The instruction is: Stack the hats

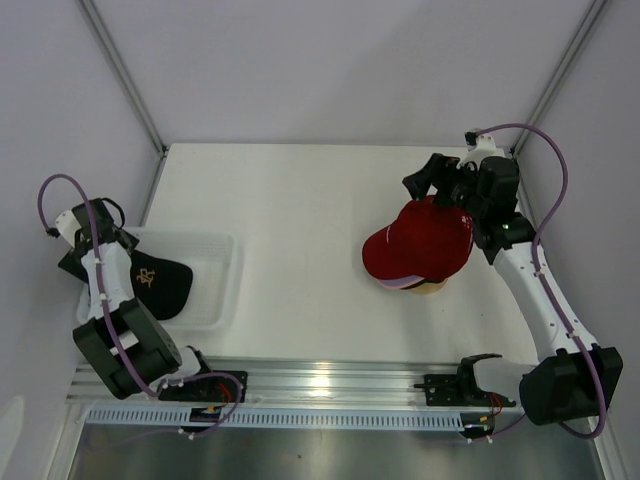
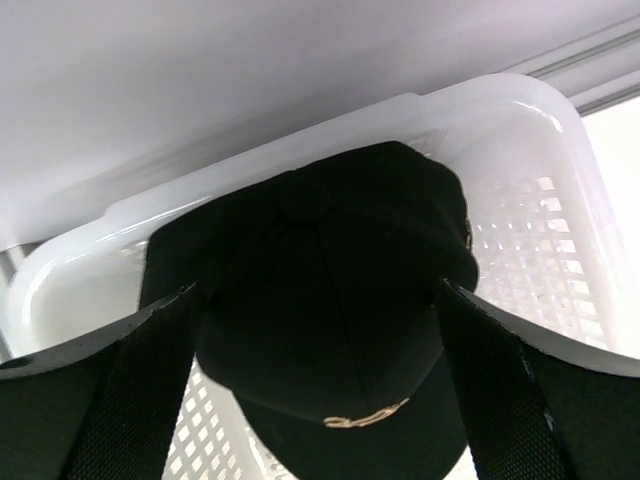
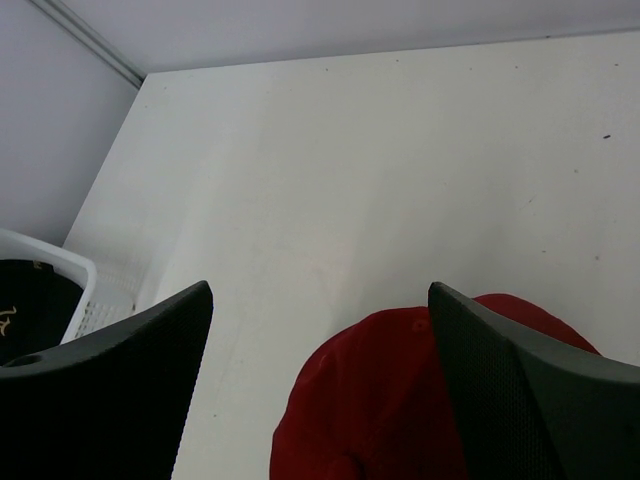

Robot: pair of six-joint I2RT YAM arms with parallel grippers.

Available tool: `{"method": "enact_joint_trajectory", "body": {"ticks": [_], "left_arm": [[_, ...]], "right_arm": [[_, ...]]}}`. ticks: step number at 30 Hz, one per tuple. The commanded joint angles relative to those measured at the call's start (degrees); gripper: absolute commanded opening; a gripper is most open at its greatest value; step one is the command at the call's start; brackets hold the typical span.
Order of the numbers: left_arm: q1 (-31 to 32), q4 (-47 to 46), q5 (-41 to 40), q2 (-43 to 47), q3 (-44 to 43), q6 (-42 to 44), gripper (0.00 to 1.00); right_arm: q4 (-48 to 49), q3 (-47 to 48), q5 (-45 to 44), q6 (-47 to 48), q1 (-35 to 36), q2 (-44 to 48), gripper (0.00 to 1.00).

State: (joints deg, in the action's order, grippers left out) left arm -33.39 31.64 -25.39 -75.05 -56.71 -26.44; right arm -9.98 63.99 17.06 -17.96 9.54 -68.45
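The left gripper grabs the black hat's top (image 2: 319, 252) beside its top button next. This leaves the black hat's rim free to stack over the red hat.
A black hat (image 1: 165, 285) with a gold logo lies in the white mesh basket (image 1: 225, 275) at the left. My left gripper (image 1: 112, 245) hangs over it, open. In the left wrist view its fingers (image 2: 150, 380) stand wide on either side of the black hat's crown (image 2: 330, 270) without pinching it. At the right a red hat (image 1: 420, 245) tops a stack, with a lavender hat's edge (image 1: 405, 284) showing under it. My right gripper (image 1: 437, 190) is open just above the red hat's back. In the right wrist view the red hat (image 3: 400, 400) sits low between the open gripper (image 3: 320, 290).
The stack also has a tan hat in it. The basket (image 3: 70, 270) lies near the left wall. Grey walls with metal posts close in the table on three sides, and a metal rail (image 1: 330, 385) runs along the near edge.
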Motion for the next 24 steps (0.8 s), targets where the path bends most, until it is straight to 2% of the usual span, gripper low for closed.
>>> {"method": "enact_joint_trajectory", "body": {"ticks": [1, 3, 4, 5, 6, 7, 9, 11, 14, 15, 18, 19, 24], "left_arm": [[-1.07, -3.77, 4.02, -1.68, 0.37, 0.86, 0.97], [-1.07, -4.04, 4.47, -2.21, 0.37, 1.03, 0.92], [-1.07, -4.13, 4.99, -2.47, 0.37, 1.21, 0.8], [-1.07, -3.78, 5.08, -2.82, -0.15, 1.21, 0.71], [-0.98, -3.69, 5.26, -2.91, -0.16, 1.12, 0.55], [-1.07, -3.69, 5.09, -2.91, 0.02, 1.04, 0.47], [-1.07, -3.16, 4.73, -3.0, -0.33, 0.95, 0.34], [-1.07, -2.64, 4.64, -2.74, -0.86, 1.21, 0.26], [-1.07, -2.28, 6.04, -0.81, -0.68, 1.39, 0.04], [-0.98, -1.93, 6.75, 0.85, -0.86, 1.82, 0.01], [-0.54, 0.17, 11.57, 5.16, -2.0, 4.53, 0.01], [-0.1, 1.4, 13.42, 9.26, -2.96, 5.68, 0.01], [8.41, 5.53, 28.79, 24.05, -6.73, 10.88, 0.01]], "right_arm": [[2.16, 2.2, 0.78, -0.59, 0.22, -0.11, 0.91], [2.16, 2.11, 0.52, -0.59, 0.22, 0.15, 0.91], [2.16, 2.11, 0.43, -0.59, 0.22, 0.24, 0.91], [2.07, 2.11, 0.17, -0.5, 0.22, 0.33, 0.91], [2.07, 2.02, 0.08, -0.59, 0.22, 0.33, 0.91], [1.98, 2.02, 0.08, -0.5, 0.22, 0.33, 0.91], [1.89, 2.02, -0.01, -0.33, 0.22, 0.33, 0.91], [1.72, 2.02, -0.18, -0.24, 0.22, 0.42, 0.91], [1.37, 2.2, -0.71, 0.11, 0.22, 0.77, 0.91], [1.28, 2.28, -0.89, 0.37, 0.3, 0.86, 0.91], [0.93, 2.9, -1.06, 0.73, 0.3, 1.38, 0.92], [0.49, 3.16, -1.06, 0.9, 0.22, 1.47, 0.92], [0.83, 5.44, -0.45, 0.64, 0.3, 2.35, 0.95]]}}
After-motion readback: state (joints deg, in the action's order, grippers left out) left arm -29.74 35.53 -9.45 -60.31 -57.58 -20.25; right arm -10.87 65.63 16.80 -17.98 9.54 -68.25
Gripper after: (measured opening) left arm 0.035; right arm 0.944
